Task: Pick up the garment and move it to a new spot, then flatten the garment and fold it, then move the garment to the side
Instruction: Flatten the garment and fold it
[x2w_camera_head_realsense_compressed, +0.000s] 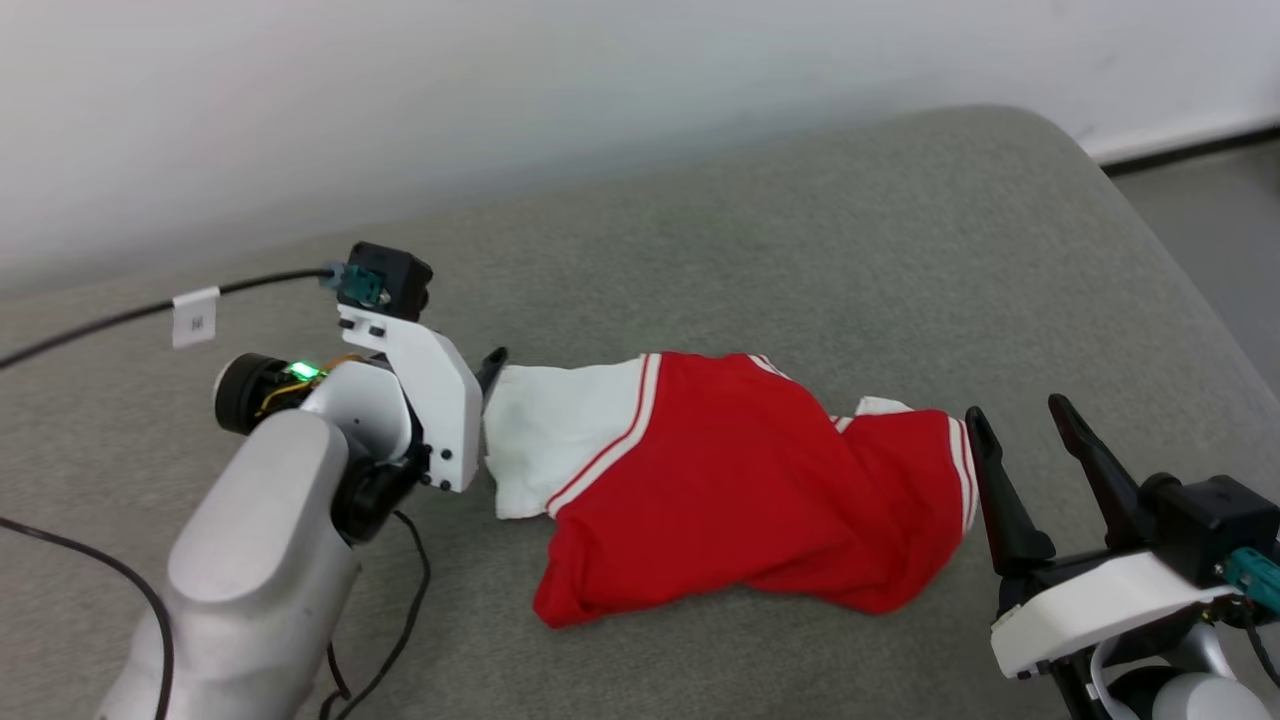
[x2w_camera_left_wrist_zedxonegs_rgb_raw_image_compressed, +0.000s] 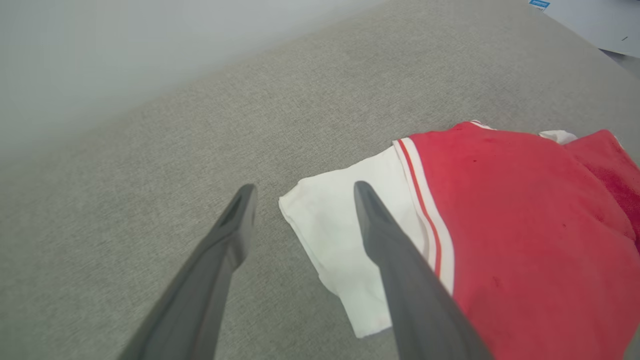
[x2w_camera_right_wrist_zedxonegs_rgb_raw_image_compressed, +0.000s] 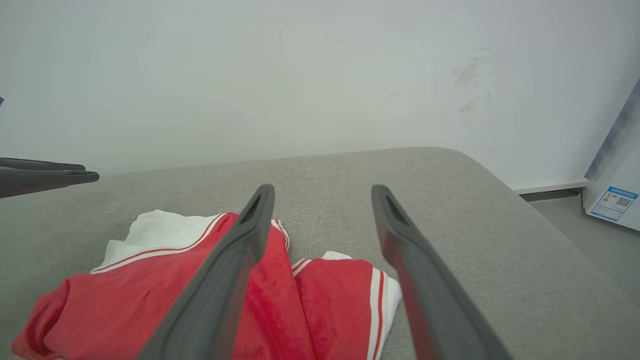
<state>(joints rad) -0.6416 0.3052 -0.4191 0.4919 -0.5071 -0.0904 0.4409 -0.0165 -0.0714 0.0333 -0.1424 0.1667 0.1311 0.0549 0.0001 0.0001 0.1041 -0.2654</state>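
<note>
The red body (x2w_camera_head_realsense_compressed: 732, 492) lies bunched and slack, but the white sleeve's corner (x2w_camera_head_realsense_compressed: 504, 379) sticks out, so my left gripper should next pick up the garment by that corner.
The garment (x2w_camera_head_realsense_compressed: 740, 470) is a red jersey with white sleeves and red-white striped trim, lying bunched on the grey cushion (x2w_camera_head_realsense_compressed: 800, 250). No lettering shows. My left gripper (x2w_camera_left_wrist_zedxonegs_rgb_raw_image_compressed: 305, 190) stands open at the garment's left end. Its fingers straddle the corner of the white sleeve (x2w_camera_left_wrist_zedxonegs_rgb_raw_image_compressed: 340, 235) without closing on it. In the head view only one left fingertip (x2w_camera_head_realsense_compressed: 494, 362) peeks past the wrist housing. My right gripper (x2w_camera_head_realsense_compressed: 1020, 415) is open just off the garment's right end. In the right wrist view its fingers (x2w_camera_right_wrist_zedxonegs_rgb_raw_image_compressed: 230, 270) reach over the red cloth (x2w_camera_right_wrist_zedxonegs_rgb_raw_image_compressed: 125, 300), holding nothing.
A pale wall (x2w_camera_head_realsense_compressed: 500, 100) runs close behind the cushion. The cushion's rounded right edge (x2w_camera_head_realsense_compressed: 1150, 230) drops to a grey floor (x2w_camera_head_realsense_compressed: 1220, 230). A black cable with a white tag (x2w_camera_head_realsense_compressed: 194, 316) trails off to the left. A white box (x2w_camera_right_wrist_zedxonegs_rgb_raw_image_compressed: 615, 190) stands on the floor at right.
</note>
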